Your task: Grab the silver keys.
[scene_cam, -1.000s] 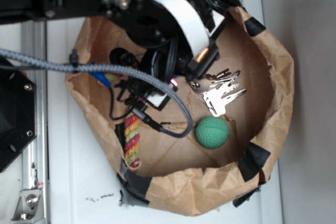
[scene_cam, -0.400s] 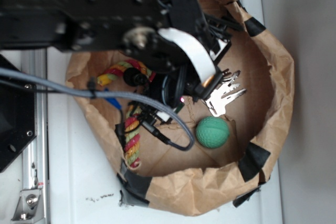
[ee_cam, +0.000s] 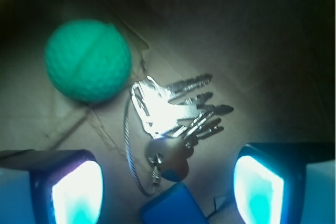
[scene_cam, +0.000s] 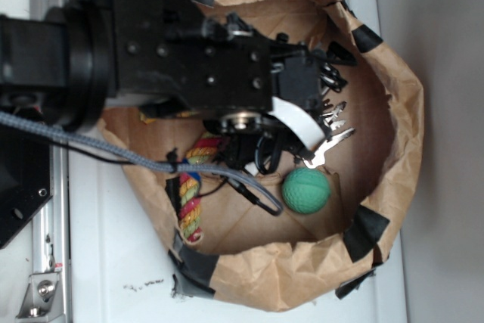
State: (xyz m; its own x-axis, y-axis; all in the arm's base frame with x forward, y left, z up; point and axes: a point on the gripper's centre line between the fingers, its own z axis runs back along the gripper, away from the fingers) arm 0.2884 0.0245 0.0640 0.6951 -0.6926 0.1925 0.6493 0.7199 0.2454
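Observation:
My gripper will go to the bunch of silver keys next. It will grab the bunch by its wire ring (ee_cam: 127, 146).
The silver keys (ee_cam: 173, 108) lie fanned out on the brown paper floor of the bag, joined by a wire loop to a blue tag (ee_cam: 170, 203). In the wrist view my gripper (ee_cam: 168, 190) hangs above them, open, its two glowing pads (ee_cam: 79, 195) wide apart, the key heads and the tag between them. From the exterior view only the key tips (scene_cam: 333, 130) stick out from under the black arm (scene_cam: 189, 58). Nothing is held.
A green ball (scene_cam: 306, 190) rests just beside the keys, also at the wrist view's upper left as the ball (ee_cam: 86, 60). A striped rope toy (scene_cam: 193, 187) lies at the bag's left. The paper bag's taped wall (scene_cam: 404, 111) rings everything; a grey cable (scene_cam: 113, 153) crosses the left.
The arm has swung forward over the bag and now covers most of the keys, which showed fully one second ago. Keys and ball have stayed in place.

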